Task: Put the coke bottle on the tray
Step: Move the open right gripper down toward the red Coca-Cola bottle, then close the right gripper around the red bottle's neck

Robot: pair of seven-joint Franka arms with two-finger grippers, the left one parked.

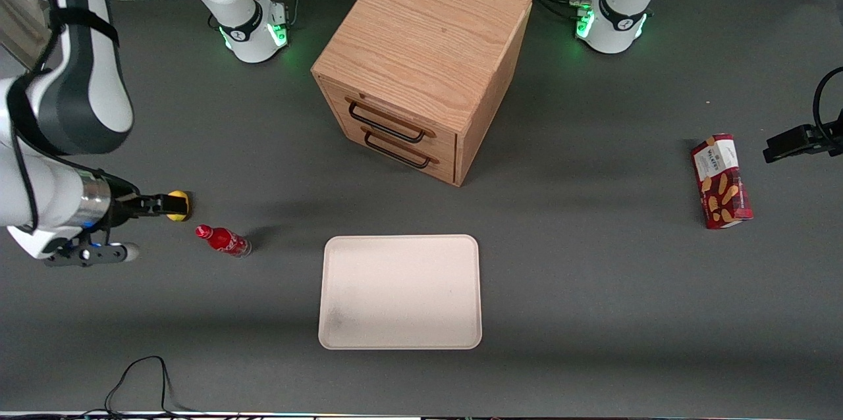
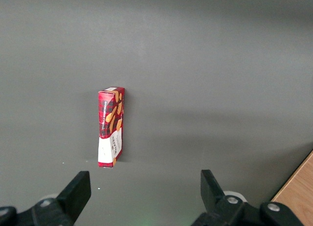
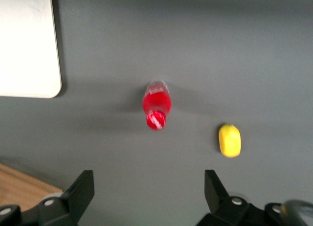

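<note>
Next, my gripper grabs the bottle by its red cap (image 1: 203,231) to put the coke bottle on the tray (image 1: 400,290).
The coke bottle (image 1: 222,240), small and red with a red cap, stands on the dark table toward the working arm's end; it shows from above in the right wrist view (image 3: 156,104). The cream tray (image 1: 400,290) lies flat beside it, nearer the table's middle, and one corner of the tray (image 3: 27,45) is in the right wrist view. My gripper (image 1: 158,204) hangs above the table, apart from the bottle and farther from the tray than the bottle is. In the right wrist view the gripper (image 3: 149,187) is open wide with nothing between its fingers.
A yellow oblong thing (image 1: 179,205) lies next to the bottle, partly covered by my gripper; it also shows in the right wrist view (image 3: 229,140). A wooden drawer cabinet (image 1: 421,64) stands farther from the front camera than the tray. A dark red biscuit box (image 1: 721,181) lies toward the parked arm's end.
</note>
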